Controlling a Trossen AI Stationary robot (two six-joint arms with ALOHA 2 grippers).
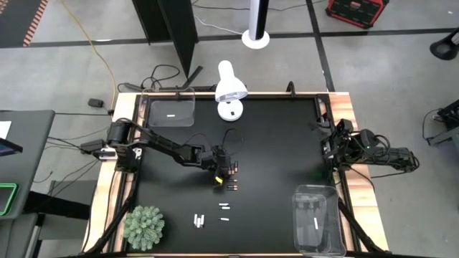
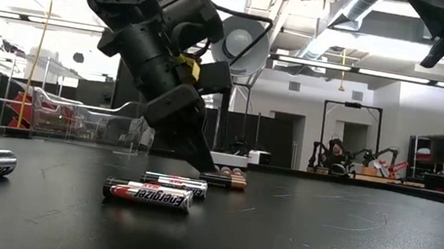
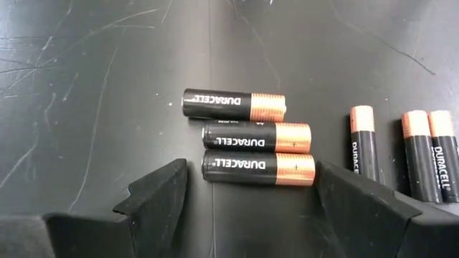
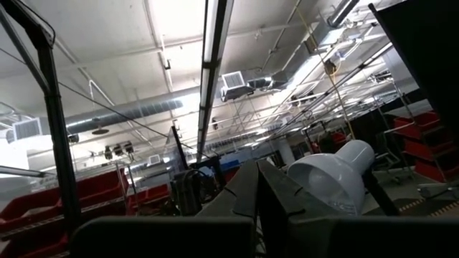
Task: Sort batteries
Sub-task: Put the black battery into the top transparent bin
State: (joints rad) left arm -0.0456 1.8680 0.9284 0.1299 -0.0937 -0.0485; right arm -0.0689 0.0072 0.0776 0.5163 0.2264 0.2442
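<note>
The black-and-copper battery should go into the clear bin. My left gripper will grip it next by its copper end and black end [image 3: 258,168] to sort it there.
Three black-and-copper batteries [image 3: 247,136] lie side by side on the black table mid-centre. My left gripper [image 3: 251,179] slants down over them, open. Its two fingers stand on either side of the nearest battery [image 3: 258,168], one off each end, without touching it. Three more black-and-copper batteries [image 3: 419,154] lie just beside them. Silver batteries [image 2: 148,194] lie nearer the front edge, and white ones [image 1: 199,219] show there in the high view. My right gripper [image 4: 256,193] is shut, empty and tilted up at the ceiling, folded back at the table's right edge.
A clear bin [image 1: 172,112] at the far left is empty, with a white label on it. A second clear bin [image 1: 315,219] at the near right holds no batteries. A white lamp [image 1: 231,90] stands at the far middle, and a green plant [image 1: 144,228] at the near left corner.
</note>
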